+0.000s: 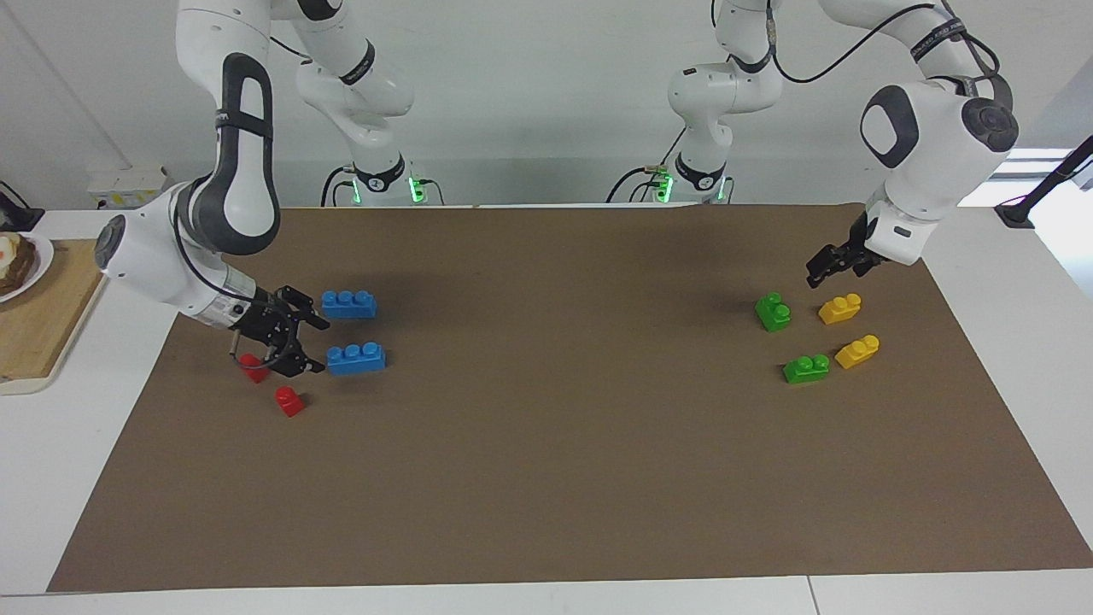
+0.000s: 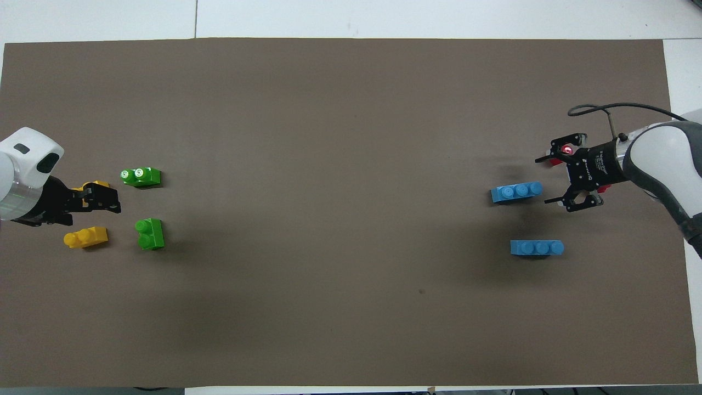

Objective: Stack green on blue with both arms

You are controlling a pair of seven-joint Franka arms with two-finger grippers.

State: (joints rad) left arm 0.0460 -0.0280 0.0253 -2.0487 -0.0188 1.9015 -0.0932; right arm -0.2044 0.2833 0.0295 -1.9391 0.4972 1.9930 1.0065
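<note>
The green brick needs the farther blue brick's other studs free, so my right gripper should reach that blue brick and grip its end beside the red bricks.
Two blue three-stud bricks lie toward the right arm's end: one nearer to the robots [image 1: 348,304] [image 2: 536,248], one farther [image 1: 356,358] [image 2: 516,192]. My right gripper [image 1: 312,346] [image 2: 548,181] is open and empty, low over the mat, just beside the farther blue brick's end. Two green two-stud bricks lie toward the left arm's end: one nearer [image 1: 773,311] [image 2: 149,233], one farther [image 1: 806,368] [image 2: 141,176]. My left gripper [image 1: 818,269] [image 2: 107,200] hangs in the air over the mat, beside the nearer green brick, and holds nothing.
Two yellow bricks [image 1: 839,308] [image 1: 857,351] lie beside the green ones; the left gripper partly covers one in the overhead view. Two red bricks [image 1: 252,367] [image 1: 289,401] sit by the right gripper. A wooden board [image 1: 34,325] lies off the brown mat [image 1: 546,470].
</note>
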